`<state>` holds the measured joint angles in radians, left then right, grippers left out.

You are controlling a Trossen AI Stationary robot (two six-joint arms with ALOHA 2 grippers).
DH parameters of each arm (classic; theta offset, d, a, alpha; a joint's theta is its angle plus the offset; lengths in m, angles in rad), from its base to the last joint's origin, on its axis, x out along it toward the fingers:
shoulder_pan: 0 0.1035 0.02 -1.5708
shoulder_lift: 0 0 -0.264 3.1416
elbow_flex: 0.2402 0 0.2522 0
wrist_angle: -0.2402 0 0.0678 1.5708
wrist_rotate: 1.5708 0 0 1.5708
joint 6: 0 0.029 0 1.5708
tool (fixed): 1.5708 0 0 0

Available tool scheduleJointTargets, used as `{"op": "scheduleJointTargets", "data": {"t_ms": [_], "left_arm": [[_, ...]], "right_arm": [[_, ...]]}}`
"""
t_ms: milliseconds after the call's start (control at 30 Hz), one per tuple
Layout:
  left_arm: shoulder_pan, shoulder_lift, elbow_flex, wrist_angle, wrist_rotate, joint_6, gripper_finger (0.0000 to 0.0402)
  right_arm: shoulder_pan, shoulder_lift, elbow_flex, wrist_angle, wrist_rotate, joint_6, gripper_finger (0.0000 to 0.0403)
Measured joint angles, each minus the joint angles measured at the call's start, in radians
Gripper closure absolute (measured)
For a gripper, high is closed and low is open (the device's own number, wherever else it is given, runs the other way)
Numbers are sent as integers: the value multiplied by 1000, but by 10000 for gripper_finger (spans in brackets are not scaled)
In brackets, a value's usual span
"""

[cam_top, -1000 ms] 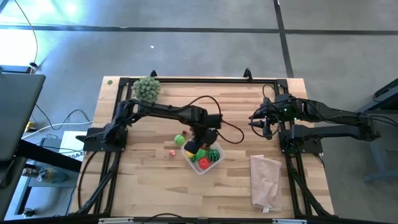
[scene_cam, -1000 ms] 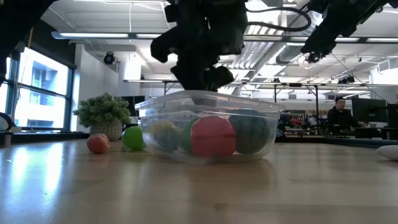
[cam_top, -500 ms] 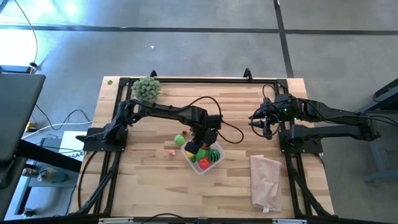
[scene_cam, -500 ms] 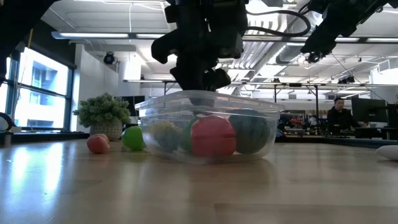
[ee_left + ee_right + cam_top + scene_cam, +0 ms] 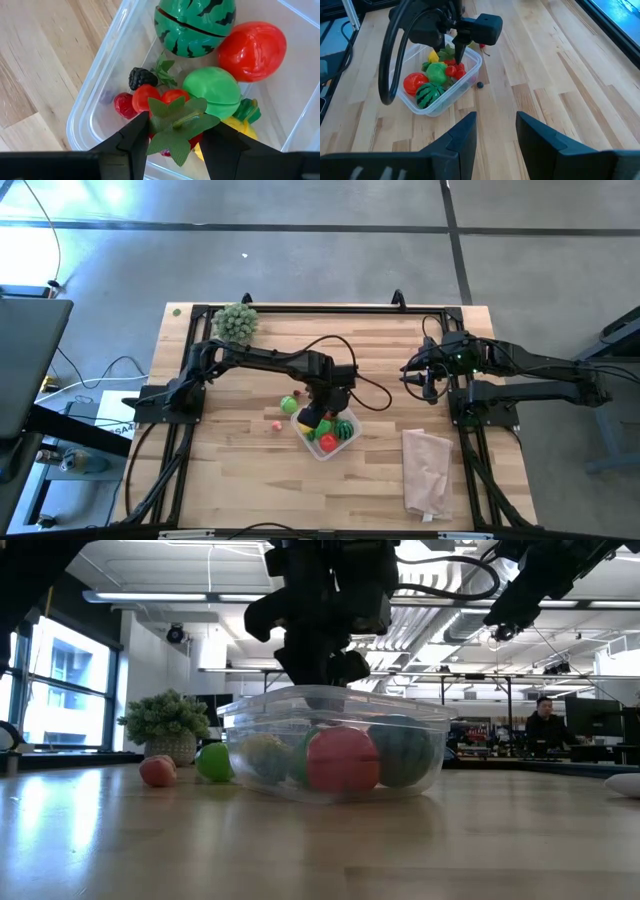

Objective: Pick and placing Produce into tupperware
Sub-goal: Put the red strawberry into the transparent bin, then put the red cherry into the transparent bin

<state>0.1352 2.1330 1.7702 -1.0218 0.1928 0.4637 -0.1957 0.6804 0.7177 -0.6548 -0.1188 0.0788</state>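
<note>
I should open my left gripper now, because the leafy-topped red fruit is inside the tupperware's rim, over the other pieces, and would stay in.
The clear tupperware stands mid-table, holding a striped watermelon ball, a red tomato, a green apple, a yellow piece, a blackberry and small red pieces. My left gripper points down into it, shut on a red fruit with a green leafy top. Outside, a green ball, a small red piece and a dark berry lie on the table. My right gripper waits raised at the right, open, with nothing between its fingers. My left gripper pinches the leafy-topped red fruit between its two fingers, one on each side of the red body. The fingers come from above, pointing steeply down into the tupperware. The fruit sits leaf-up over the other pieces; whether it rests on them I cannot tell.
A grey-green bushy ball stands at the far left corner. A pale pinkish folded cloth lies near the right front. Bare wood stretches along the near edge. A person sits far behind the table.
</note>
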Motion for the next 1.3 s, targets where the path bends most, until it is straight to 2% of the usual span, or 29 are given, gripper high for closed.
{"op": "scheduleJointTargets", "data": {"t_ms": [233, 500, 700, 867, 1133, 1200, 1300], "left_arm": [[-1, 0, 0, -1, 0, 0, 249], [0, 0, 0, 15, -3, -69, 181], [0, 0, 1, 6, -3, -93, 157], [0, -2, 50, -103, -3, -190, 161], [3, -2, 164, -372, -13, -293, 190], [3, -3, 173, -429, -66, -305, 197], [4, -1, 174, -510, -203, -322, 208]], "right_arm": [[0, 0, 0, 0, 0, 0, 274], [0, 0, 0, 0, 0, 0, 274], [0, 0, 0, 0, 0, 0, 274], [0, 0, 0, 0, 0, 0, 274], [0, 0, 0, 0, 0, 0, 274], [0, 0, 0, 0, 0, 0, 274], [0, 0, 0, 0, 0, 0, 274]]}}
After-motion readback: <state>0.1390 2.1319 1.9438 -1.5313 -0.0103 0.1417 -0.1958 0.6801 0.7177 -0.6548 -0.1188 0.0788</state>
